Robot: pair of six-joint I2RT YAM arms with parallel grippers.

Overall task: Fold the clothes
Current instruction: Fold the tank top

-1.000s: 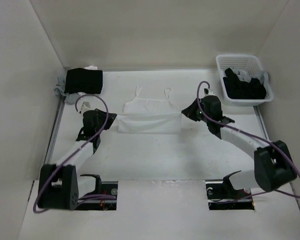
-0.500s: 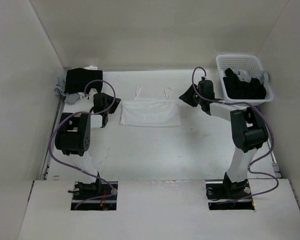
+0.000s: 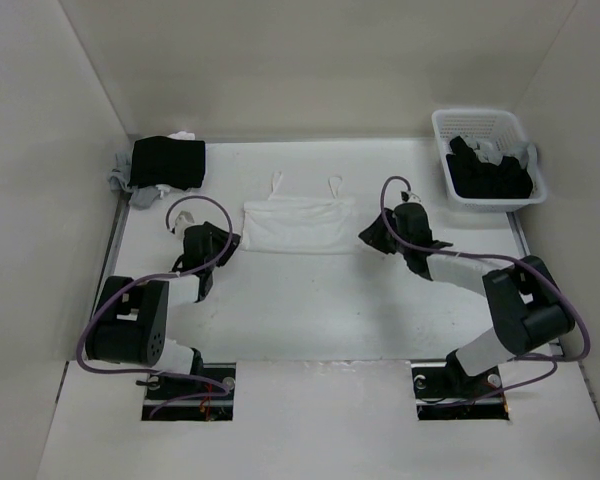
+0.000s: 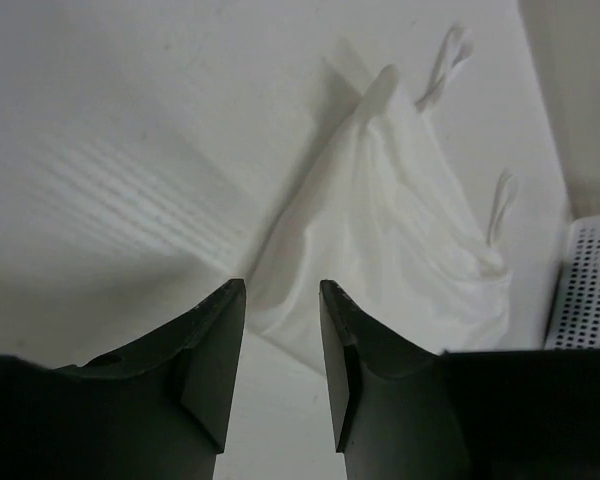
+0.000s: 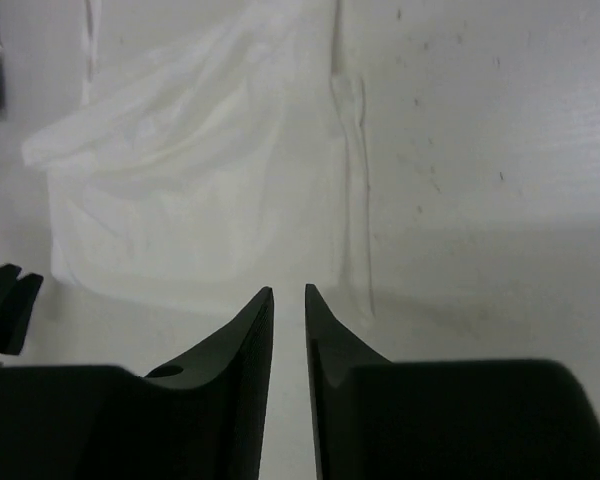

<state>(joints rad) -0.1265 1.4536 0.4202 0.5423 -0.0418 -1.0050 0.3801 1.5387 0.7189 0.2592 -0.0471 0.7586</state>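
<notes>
The left gripper takes hold of the white garment's near corner next, away from the straps, to lift and turn the garment for folding.
The clothes are one thin white garment lying folded in half as a flat rectangle at mid-table, two narrow straps pointing to the far side. My left gripper sits just off its left edge, open, with bare table between its fingers; the left wrist view has the cloth just ahead of the gripper. My right gripper sits just off the right edge. In the right wrist view the gripper shows a narrow gap holding nothing, the garment ahead to its left.
A black folded stack with grey and white pieces lies at the far left corner. A white basket at the far right holds black and grey garments. White walls enclose the table on three sides.
Both grippers carried the garment's near edge to the far side, folding it in half, then let go and drew back toward me to either side of it.
</notes>
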